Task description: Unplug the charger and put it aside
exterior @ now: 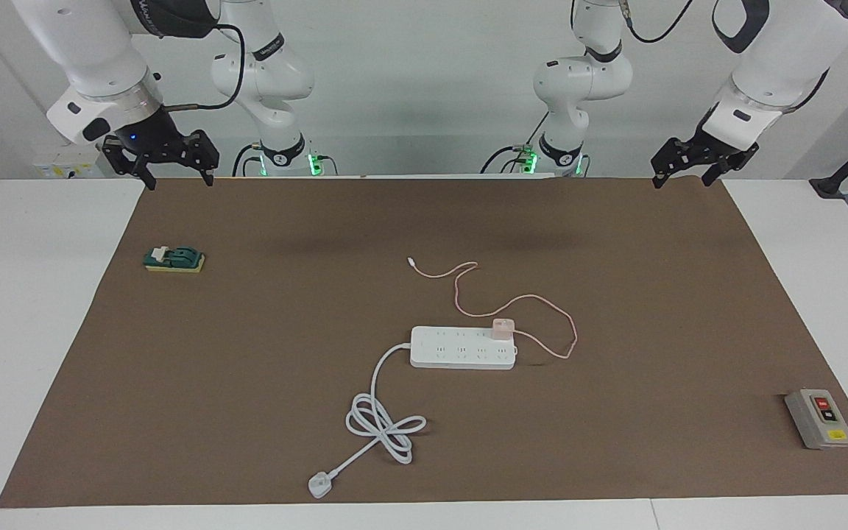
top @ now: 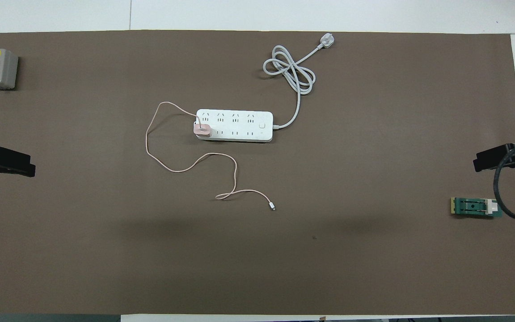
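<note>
Next, my left gripper takes hold of the charger by its cube body (top: 202, 129) to unplug it, since its cable (top: 183, 111) is thin.
The charger (exterior: 503, 328), a small pale pink cube, sits plugged into the white power strip (exterior: 463, 347) at the strip's end toward the left arm, in the socket row nearer to the robots. It also shows in the overhead view (top: 202, 129), on the power strip (top: 234, 125). Its thin pink cable (exterior: 542, 302) loops over the mat, and its free tip lies nearer to the robots. My left gripper (exterior: 684, 179) and right gripper (exterior: 178, 179) are open and empty, and both wait raised over the mat's edge by their bases, far from the charger.
The strip's thick white cord (exterior: 383, 423) coils farther from the robots and ends in a plug. A grey button box (exterior: 819, 418) stands at the left arm's end. A green and yellow block (exterior: 174, 259) lies at the right arm's end. A brown mat (exterior: 247, 368) covers the table.
</note>
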Robot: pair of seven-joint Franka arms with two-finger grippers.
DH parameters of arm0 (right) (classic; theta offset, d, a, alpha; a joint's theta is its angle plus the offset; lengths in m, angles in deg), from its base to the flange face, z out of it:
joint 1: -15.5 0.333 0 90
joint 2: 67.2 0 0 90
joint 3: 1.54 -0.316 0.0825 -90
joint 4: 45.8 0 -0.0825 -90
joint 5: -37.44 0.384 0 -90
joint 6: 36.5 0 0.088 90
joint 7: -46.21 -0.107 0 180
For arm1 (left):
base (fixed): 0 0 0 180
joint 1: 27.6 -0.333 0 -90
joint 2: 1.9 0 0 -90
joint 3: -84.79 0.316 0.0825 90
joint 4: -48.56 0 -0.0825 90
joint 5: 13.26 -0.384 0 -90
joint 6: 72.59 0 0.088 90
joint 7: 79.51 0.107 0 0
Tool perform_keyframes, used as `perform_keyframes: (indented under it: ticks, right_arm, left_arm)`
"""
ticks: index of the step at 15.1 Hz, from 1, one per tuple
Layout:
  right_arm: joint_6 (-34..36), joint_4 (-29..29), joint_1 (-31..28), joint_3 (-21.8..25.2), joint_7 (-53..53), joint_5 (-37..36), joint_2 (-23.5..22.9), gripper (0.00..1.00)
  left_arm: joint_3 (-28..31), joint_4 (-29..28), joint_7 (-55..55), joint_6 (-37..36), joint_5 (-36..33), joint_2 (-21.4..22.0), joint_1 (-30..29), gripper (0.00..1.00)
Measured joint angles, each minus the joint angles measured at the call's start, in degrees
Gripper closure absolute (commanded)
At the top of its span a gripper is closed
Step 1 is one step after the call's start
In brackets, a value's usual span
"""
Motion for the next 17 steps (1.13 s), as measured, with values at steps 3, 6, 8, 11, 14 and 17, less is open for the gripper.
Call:
perform_keyframes:
  ticks: [3,6,8,11,14,17]
  right_arm:
    - [0.0,0.0,0.0,0.0,0.0,0.0,0.0,0.00]
    - [0.0,0.0,0.0,0.0,0.0,0.0,0.0,0.00]
    - [0.0,0.0,0.0,0.0,0.0,0.0,0.0,0.00]
    - [0.0,0.0,-0.7,0.1,0.0,0.0,0.0,0.00]
    - [0.0,-0.2,-1.3,0.1,-0.9,0.1,0.0,0.00]
    - [0.0,-1.1,-1.2,-0.1,-10.0,3.2,0.0,0.00]
  left_arm:
    - [0.0,0.0,0.0,0.0,0.0,0.0,0.0,0.00]
    - [0.0,0.0,0.0,0.0,0.0,0.0,0.0,0.00]
    - [0.0,0.0,0.0,0.0,0.0,0.0,0.0,0.00]
    - [0.0,0.0,0.0,0.0,0.0,0.0,0.0,0.00]
    - [0.0,0.0,0.0,0.0,0.0,0.0,0.0,0.00]
    - [0.0,0.0,0.0,0.0,0.0,0.0,0.0,0.00]
